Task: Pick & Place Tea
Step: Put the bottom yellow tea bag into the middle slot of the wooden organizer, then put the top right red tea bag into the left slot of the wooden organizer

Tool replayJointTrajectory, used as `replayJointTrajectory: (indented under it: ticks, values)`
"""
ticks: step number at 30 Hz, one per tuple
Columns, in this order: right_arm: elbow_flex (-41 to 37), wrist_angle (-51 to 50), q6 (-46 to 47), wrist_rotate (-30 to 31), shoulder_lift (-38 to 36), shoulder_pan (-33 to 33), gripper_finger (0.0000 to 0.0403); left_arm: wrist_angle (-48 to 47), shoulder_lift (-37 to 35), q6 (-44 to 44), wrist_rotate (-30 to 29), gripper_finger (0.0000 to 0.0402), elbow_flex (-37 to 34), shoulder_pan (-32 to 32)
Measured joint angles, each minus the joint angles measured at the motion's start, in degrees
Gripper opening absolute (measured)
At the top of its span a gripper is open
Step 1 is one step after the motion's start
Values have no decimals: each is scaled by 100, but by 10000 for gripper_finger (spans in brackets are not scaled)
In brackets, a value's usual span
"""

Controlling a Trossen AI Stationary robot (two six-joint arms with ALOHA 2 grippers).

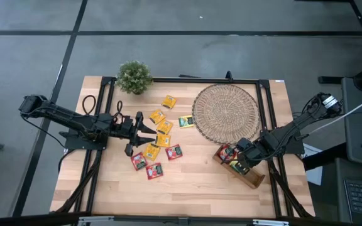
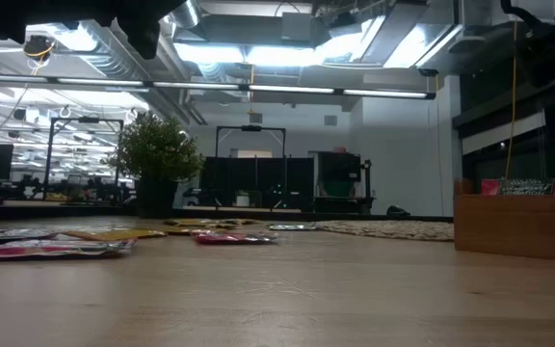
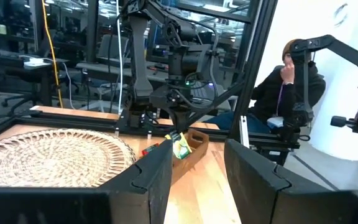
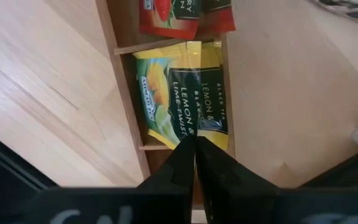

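The yellow sachet hangs inside the sides of the tray's middle section (image 4: pixel 213 102), so it is time to open my right gripper now.
Loose tea sachets lie flat on the table in the high view: yellow ones (image 1: pixel 163 139), red ones (image 1: pixel 154 171) and a green-edged one (image 1: pixel 186 122). My left gripper (image 1: pixel 148 137) hovers among them, touching none; its fingers (image 3: pixel 194 171) stand only part open. My right gripper (image 1: pixel 237 161) is over the long wooden tray (image 1: pixel 253 180) and shut on a yellow lemon-and-lime sachet (image 4: pixel 179 99). Red sachets (image 4: pixel 166 15) fill the neighbouring compartment. My right gripper pinches the yellow sachet by one corner (image 4: pixel 194 134) between its two fingertips, coming from above and pointing down. The sachet hangs below the fingers (image 3: pixel 180 148), over the tray's middle compartment between two dividers; whether its lower end touches the tray floor cannot be told.
A round woven mat (image 1: pixel 226 113) lies at the far right of the table, next to the tray. A small potted plant (image 1: pixel 134 76) stands at the far edge. A black frame (image 1: pixel 187 80) runs around the table. A seated person (image 3: pixel 291 81) shows beyond the table's right side.
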Motion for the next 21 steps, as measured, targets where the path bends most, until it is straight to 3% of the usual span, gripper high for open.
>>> replayJointTrajectory:
  ticks: [12,15,21]
  values:
    - [0,-7,28,-57,0,0,13,0,0,0,-7,141,0,0]
    - [0,-8,39,-55,0,0,37,0,0,0,-7,141,0,0]
    - [0,-48,43,-162,0,-36,121,0,0,0,-42,141,0,0]
